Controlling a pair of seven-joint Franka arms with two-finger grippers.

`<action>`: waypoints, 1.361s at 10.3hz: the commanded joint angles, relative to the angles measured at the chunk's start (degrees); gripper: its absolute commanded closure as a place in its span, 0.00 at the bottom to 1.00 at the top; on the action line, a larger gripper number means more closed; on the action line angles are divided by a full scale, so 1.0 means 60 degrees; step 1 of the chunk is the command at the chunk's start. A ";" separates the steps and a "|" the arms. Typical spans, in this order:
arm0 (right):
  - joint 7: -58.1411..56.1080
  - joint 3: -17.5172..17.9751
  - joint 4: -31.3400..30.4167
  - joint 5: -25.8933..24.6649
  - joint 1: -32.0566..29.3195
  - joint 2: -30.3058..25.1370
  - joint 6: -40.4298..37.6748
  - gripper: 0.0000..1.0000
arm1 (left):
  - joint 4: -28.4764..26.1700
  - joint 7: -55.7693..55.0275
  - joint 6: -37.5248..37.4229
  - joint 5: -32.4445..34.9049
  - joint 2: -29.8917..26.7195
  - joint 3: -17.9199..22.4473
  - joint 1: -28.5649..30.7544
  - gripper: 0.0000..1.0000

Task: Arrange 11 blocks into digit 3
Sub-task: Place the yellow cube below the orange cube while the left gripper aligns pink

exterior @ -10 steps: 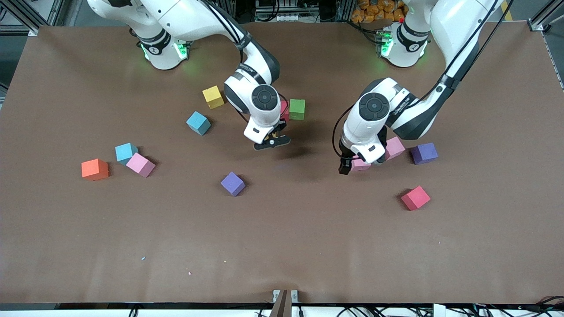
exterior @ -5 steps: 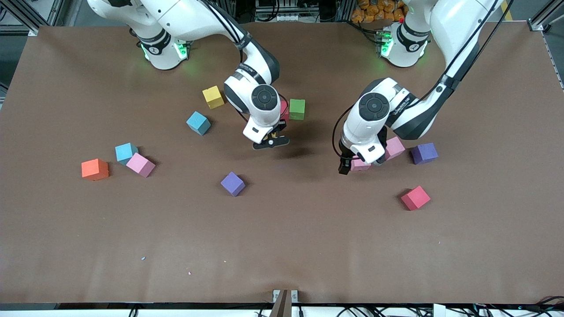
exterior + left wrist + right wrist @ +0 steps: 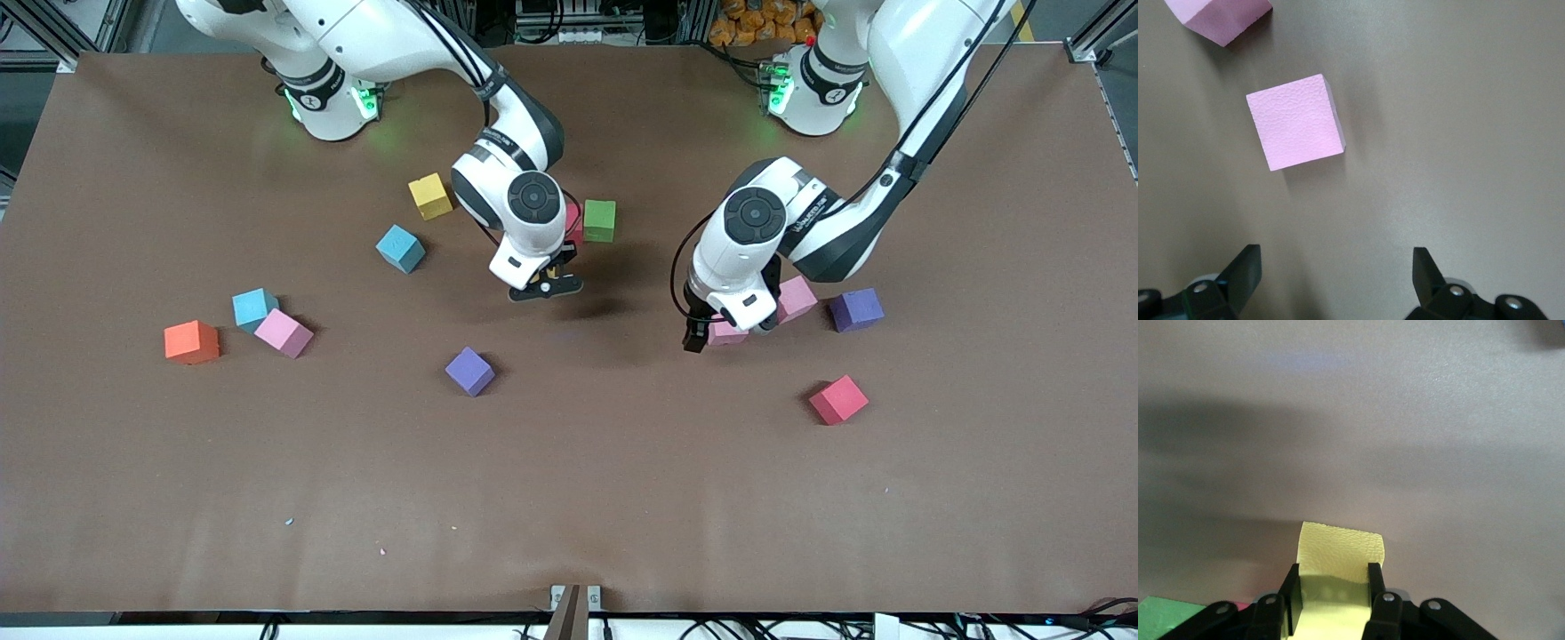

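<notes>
The yellow block (image 3: 1337, 543) in my right gripper sits low on the tabletop beside the green block and would stay in place. My right gripper should open.
The right gripper (image 3: 544, 286) is shut on a pale yellow block (image 3: 1341, 550) and hangs over bare table close to the green block (image 3: 600, 220). Over the table, the left gripper (image 3: 707, 336) is open and holds nothing; its fingers (image 3: 1245, 267) stand just short of a pink block (image 3: 1295, 122). That pink block (image 3: 725, 332) lies beside another pink block (image 3: 796, 298). Scattered on the table are a yellow block (image 3: 430, 196), two blue blocks (image 3: 399, 248) (image 3: 254, 308), an orange block (image 3: 191, 342), a third pink block (image 3: 284, 332), two purple blocks (image 3: 469, 371) (image 3: 856, 309) and a red block (image 3: 837, 399).
Another red block (image 3: 575, 222) lies partly hidden by the right arm's wrist, touching the green block. The brown table (image 3: 569, 498) is bare in its part nearest the front camera. The start of a figure of joined blocks shows in the red and green blocks, side by side.
Both grippers have stayed practically in place. The blocks on the table lie as before.
</notes>
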 commanded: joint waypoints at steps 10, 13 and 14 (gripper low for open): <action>0.0208 0.0097 -0.0429 -0.0100 -0.0254 -0.0084 0.0151 0.14 | -0.0170 -0.1102 -0.0228 -0.0042 0.0175 -0.0041 0.1054 0.00; 0.0428 0.0097 -0.0415 -0.0100 -0.0239 -0.0069 0.0181 0.00 | -0.0404 -0.1093 -0.0213 0.0061 0.0191 -0.0027 0.1039 0.00; 0.0428 0.0097 -0.0400 -0.0100 -0.0239 -0.0069 0.0181 0.00 | -0.0463 -0.1093 -0.0213 0.0366 0.0191 -0.0027 0.1053 0.00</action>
